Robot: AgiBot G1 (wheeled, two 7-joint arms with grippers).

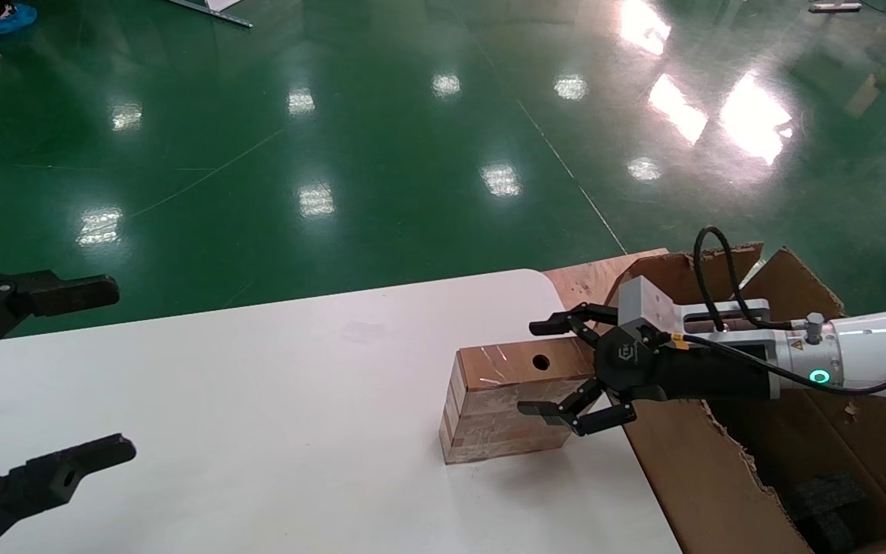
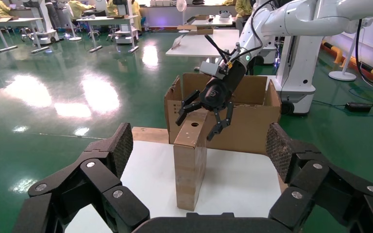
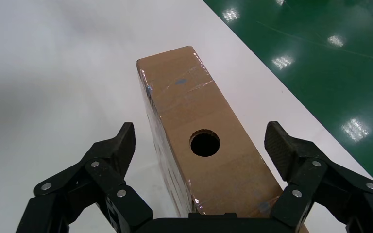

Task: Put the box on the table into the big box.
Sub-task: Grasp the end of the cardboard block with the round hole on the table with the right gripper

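My right gripper should close on the taped box now. My fingers are on both sides of the box beside its round hole (image 3: 204, 142) in the right wrist view.
The small brown taped box (image 1: 501, 400) stands on edge on the white table (image 1: 258, 400) near its right end, with the round hole in its top face. My right gripper (image 1: 547, 369) is open and straddles the box's end nearest the big box, one finger on each side, not touching. In the right wrist view the box (image 3: 194, 111) lies between the open fingers (image 3: 116, 150). The big torn carton (image 1: 720, 477) stands just right of the table. My left gripper (image 1: 108, 369) is open and empty at the table's left end.
Black foam (image 1: 827, 500) lies inside the carton. A wooden board (image 1: 589, 277) sits between the table and the carton. Green floor lies beyond the table's far edge. The left wrist view shows the box (image 2: 190, 165), the carton (image 2: 252, 126) and my right gripper (image 2: 201, 124).
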